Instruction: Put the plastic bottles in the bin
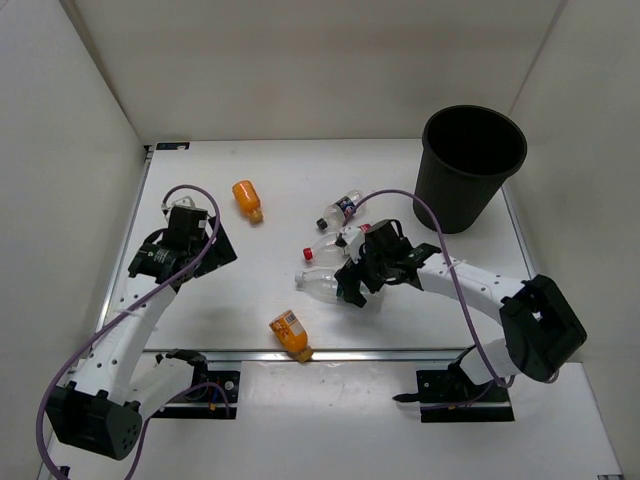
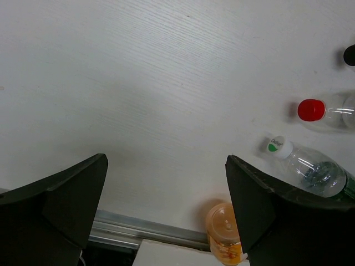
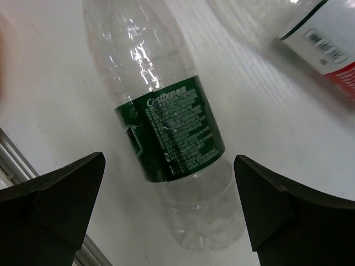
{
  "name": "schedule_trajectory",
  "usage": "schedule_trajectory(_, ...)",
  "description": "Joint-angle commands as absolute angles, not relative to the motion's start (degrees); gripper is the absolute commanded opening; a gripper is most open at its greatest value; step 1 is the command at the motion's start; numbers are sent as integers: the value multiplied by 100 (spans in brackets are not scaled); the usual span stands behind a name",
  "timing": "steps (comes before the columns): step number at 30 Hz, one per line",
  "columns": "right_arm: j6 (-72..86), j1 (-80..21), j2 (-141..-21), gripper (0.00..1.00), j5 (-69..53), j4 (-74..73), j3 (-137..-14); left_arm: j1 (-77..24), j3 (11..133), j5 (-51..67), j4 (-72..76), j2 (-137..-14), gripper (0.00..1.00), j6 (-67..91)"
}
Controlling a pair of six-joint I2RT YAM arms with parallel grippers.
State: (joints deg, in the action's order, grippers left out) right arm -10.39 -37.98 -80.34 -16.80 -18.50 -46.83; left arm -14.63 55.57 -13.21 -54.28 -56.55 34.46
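Observation:
The whole base of the green-label bottle shows below my fingers and closing now would miss, so my right gripper lowers first, then closes.
The black bin (image 1: 470, 165) stands at the far right. The green-label bottle (image 1: 322, 280) lies on the table; my right gripper (image 1: 352, 285) is open just above its base end, fingers on either side, not touching it (image 3: 169, 127). The red-label bottle (image 1: 330, 248) and the blue-label bottle (image 1: 342, 210) lie just beyond it. One orange bottle (image 1: 246, 200) lies far left of centre, the other (image 1: 290, 334) at the near edge. My left gripper (image 1: 207, 250) is open and empty above bare table (image 2: 166, 183).
A metal rail (image 1: 400, 353) runs along the table's near edge, and the near orange bottle (image 2: 224, 235) rests against it. White walls close in the left, back and right sides. The red-label bottle's label end (image 3: 327, 39) lies close to my right gripper.

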Motion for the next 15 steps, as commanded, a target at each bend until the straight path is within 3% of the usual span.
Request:
schedule_trajectory(1,-1134,-3920,-8261,99,-1565,-1486,-4562,-1485,5467,-1371,-5291,-5458,98,3349)
schedule_trajectory(7,-1142,-4218,-8517,94,-827,-1363,-4571,-1388,5431,-1222,-5203,-5475,99,3226)
schedule_trajectory(9,-1186,-4289,-8447,77,-818,-1371,-4614,-1362,5458,-1239,-5194,-5502,99,3199)
schedule_trajectory(10,-1117,-4376,-8351,48,-643,-1371,-4614,-1328,5475,-1257,-5203,-5563,99,3147)
schedule_trajectory(11,-1116,-4429,-8158,43,-607,-1397,-4571,-1353,5528,-1274,-5186,-5572,99,3155)
schedule_trajectory(12,-1177,-4491,-8087,49,-598,-1511,-4544,-1388,5528,-1309,-5177,-5564,99,3138)
schedule_trajectory(15,-1221,-4597,-7420,50,-790,-2212,-5008,-1301,5546,-1301,-5115,-5651,99,3076)
